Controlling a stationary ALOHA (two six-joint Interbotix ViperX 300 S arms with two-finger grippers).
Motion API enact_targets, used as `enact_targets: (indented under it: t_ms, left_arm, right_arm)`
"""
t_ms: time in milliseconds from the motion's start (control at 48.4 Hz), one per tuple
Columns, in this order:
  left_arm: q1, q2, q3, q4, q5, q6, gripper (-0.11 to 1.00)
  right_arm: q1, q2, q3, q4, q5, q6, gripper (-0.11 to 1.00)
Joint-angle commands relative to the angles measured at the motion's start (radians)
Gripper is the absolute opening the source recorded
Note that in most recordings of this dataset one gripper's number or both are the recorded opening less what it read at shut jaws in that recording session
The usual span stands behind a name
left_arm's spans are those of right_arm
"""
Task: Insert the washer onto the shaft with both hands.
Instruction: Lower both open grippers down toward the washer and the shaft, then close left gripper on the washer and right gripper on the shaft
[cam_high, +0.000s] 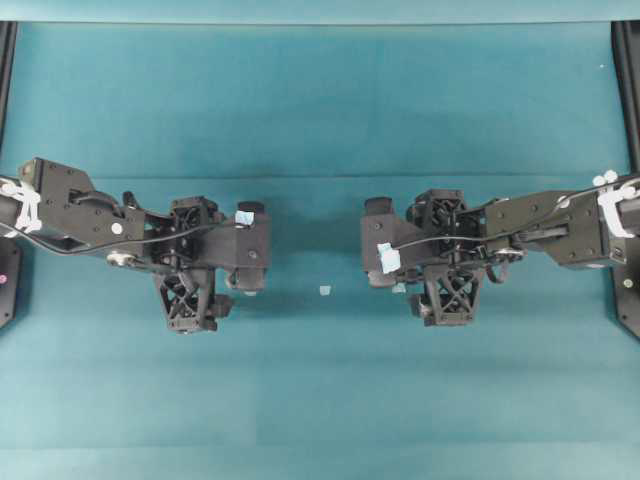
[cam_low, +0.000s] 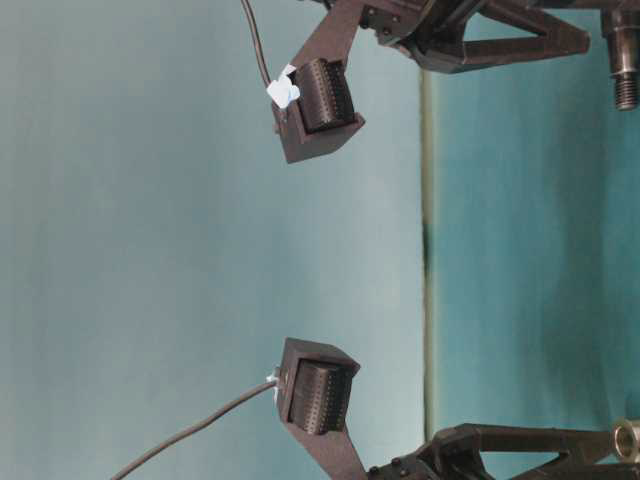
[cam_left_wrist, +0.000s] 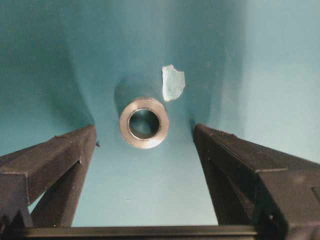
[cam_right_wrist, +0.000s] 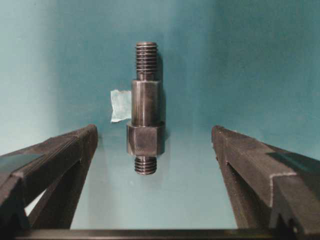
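Note:
My right gripper will grab the shaft by its hex collar (cam_right_wrist: 145, 138). Then the shaft's long threaded end (cam_right_wrist: 146, 59) stays free to take the washer.
The washer (cam_left_wrist: 144, 122), a silvery ring, lies flat on the teal cloth. In the left wrist view it shows level with the tips of my left gripper (cam_left_wrist: 144, 129), whose jaws stand wide open either side of it without touching. The shaft (cam_right_wrist: 146, 107), dark, stepped and threaded at both ends, lies on the cloth. My right gripper (cam_right_wrist: 154, 128) is open around the shaft's collar end, clear of it. Both grippers (cam_high: 195, 258) (cam_high: 445, 255) point down at the table. In the table-level view the washer (cam_low: 627, 438) and the shaft (cam_low: 625, 70) lie just past the finger ends. From overhead the arms hide both parts.
Pale blue tape scraps lie on the cloth: one beside the washer (cam_left_wrist: 173, 82), one beside the shaft (cam_right_wrist: 120, 105), one between the arms (cam_high: 325, 290). Black frame rails (cam_high: 5, 60) (cam_high: 628, 60) border the table on the left and right.

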Motion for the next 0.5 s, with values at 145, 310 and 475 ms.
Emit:
enact_targets:
  t_ms: [145, 310, 475]
  left_arm:
    - [0.002, -0.014, -0.011, 0.005, -0.006, 0.002, 0.90]
    - [0.002, -0.012, -0.011, 0.005, -0.009, 0.002, 0.90]
    - [0.002, -0.011, -0.012, 0.005, -0.009, 0.002, 0.90]
  right_arm:
    - [0.006, -0.017, 0.014, 0.018, -0.009, 0.005, 0.90]
    - [0.008, -0.017, 0.018, 0.020, -0.014, 0.003, 0.90]
    - [0.006, -0.012, 0.015, 0.020, -0.028, 0.003, 0.90]
